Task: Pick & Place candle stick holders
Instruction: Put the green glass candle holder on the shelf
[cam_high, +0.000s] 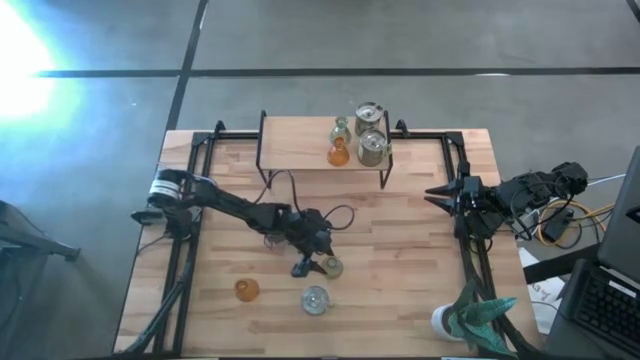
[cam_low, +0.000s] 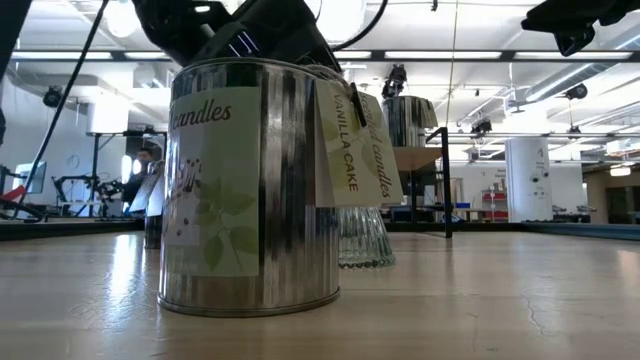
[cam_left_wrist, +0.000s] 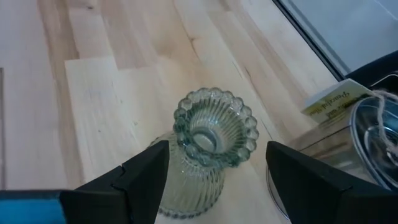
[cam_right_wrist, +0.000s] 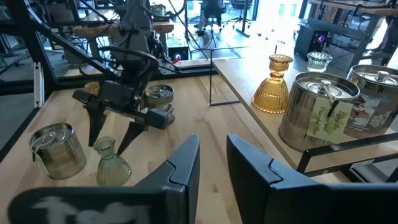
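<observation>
The pale green holder needs to go on the wooden shelf (cam_high: 297, 145). My left gripper should next grab it by the pale green holder's narrow neck (cam_high: 332, 267).
A pale green ribbed glass holder (cam_left_wrist: 214, 134) stands upright on its base on the table, near the front middle (cam_high: 331, 267). My left gripper (cam_left_wrist: 217, 171) is open and points down, with one finger on each side of this holder and no touch showing; it also shows in the right wrist view (cam_right_wrist: 111, 144). A silvery jar (cam_high: 314, 299) and an amber holder (cam_high: 246, 290) stand on the table close by. On the shelf (cam_high: 300, 140) stand a green holder (cam_high: 340, 128), an amber holder (cam_high: 338, 153) and two silvery jars (cam_high: 372, 147). My right gripper (cam_right_wrist: 212, 155) is narrowly open and empty at the table's right edge.
A black-framed wooden shelf stands at the far middle. A white pot with a teal plant (cam_high: 468, 318) stands at the near right corner. Another silvery jar (cam_right_wrist: 158, 102) shows beyond my left gripper. Black rails run along both table sides (cam_high: 470, 250).
</observation>
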